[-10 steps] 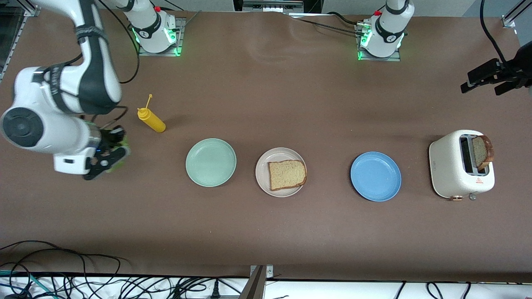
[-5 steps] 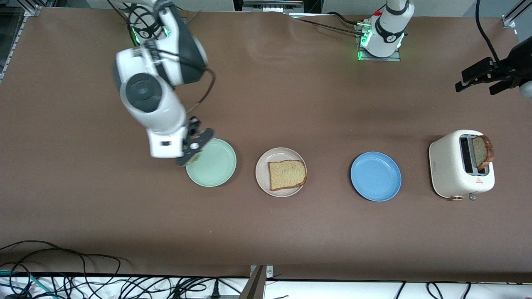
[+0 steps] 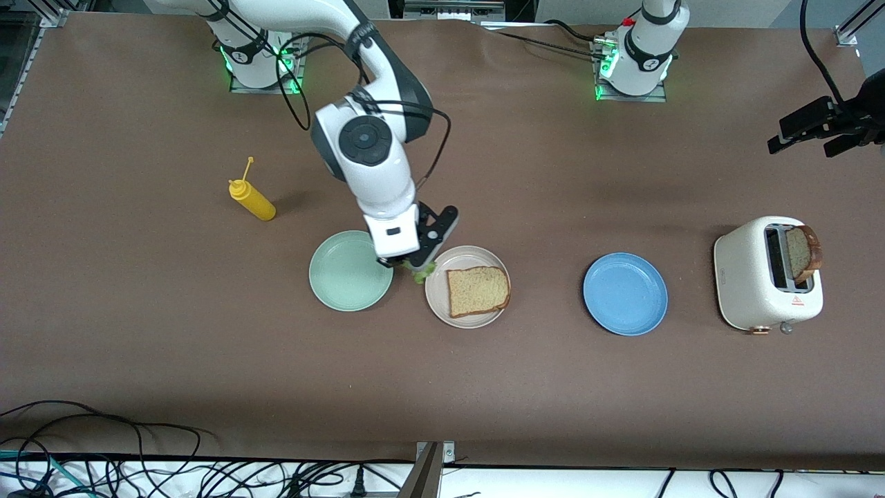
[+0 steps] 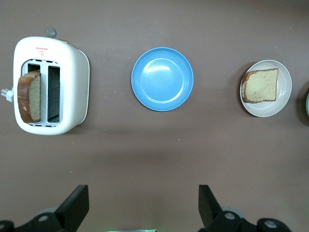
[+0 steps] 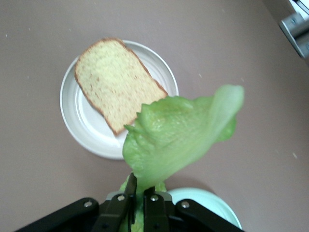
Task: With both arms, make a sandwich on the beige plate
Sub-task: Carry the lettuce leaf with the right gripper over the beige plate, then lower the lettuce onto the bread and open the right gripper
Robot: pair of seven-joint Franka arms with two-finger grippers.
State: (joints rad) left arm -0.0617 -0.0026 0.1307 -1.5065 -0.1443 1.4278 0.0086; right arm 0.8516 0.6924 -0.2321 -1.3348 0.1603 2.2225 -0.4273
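Observation:
The lettuce leaf [image 3: 421, 275] hangs short of the bread's middle [image 3: 478, 290], so my right gripper needs to move the leaf about 9 cm across, toward the bread's middle, and lower it about 10 cm before it lets go.
The beige plate [image 3: 441, 303] lies mid-table with one slice of speckled bread [image 3: 477, 291] flat on it. My right gripper [image 3: 415, 265] hangs over that plate's rim on the mint plate's side, shut on a ruffled green lettuce leaf [image 3: 421, 275]. In the right wrist view the lettuce leaf [image 5: 178, 135] flops out from my right gripper [image 5: 140, 192] and overlaps a corner of the bread [image 5: 113, 79] on the plate [image 5: 79, 130]. A second bread slice [image 3: 803, 252] stands in the toaster [image 3: 750, 283]. My left gripper [image 3: 802, 144] waits open, high over the table's left-arm end; its fingers [image 4: 73, 210] hold nothing.
A mint green plate [image 3: 346, 277] lies beside the beige one, toward the right arm's end. A blue plate [image 3: 625, 294] lies between the beige plate and the toaster. A yellow squeeze bottle [image 3: 252, 200] stands upright. Cables run along the table's near edge.
My right arm has swung from the right arm's end of the table, past the mint plate, to the beige plate's rim with the lettuce in its grip. The left gripper has hardly moved.

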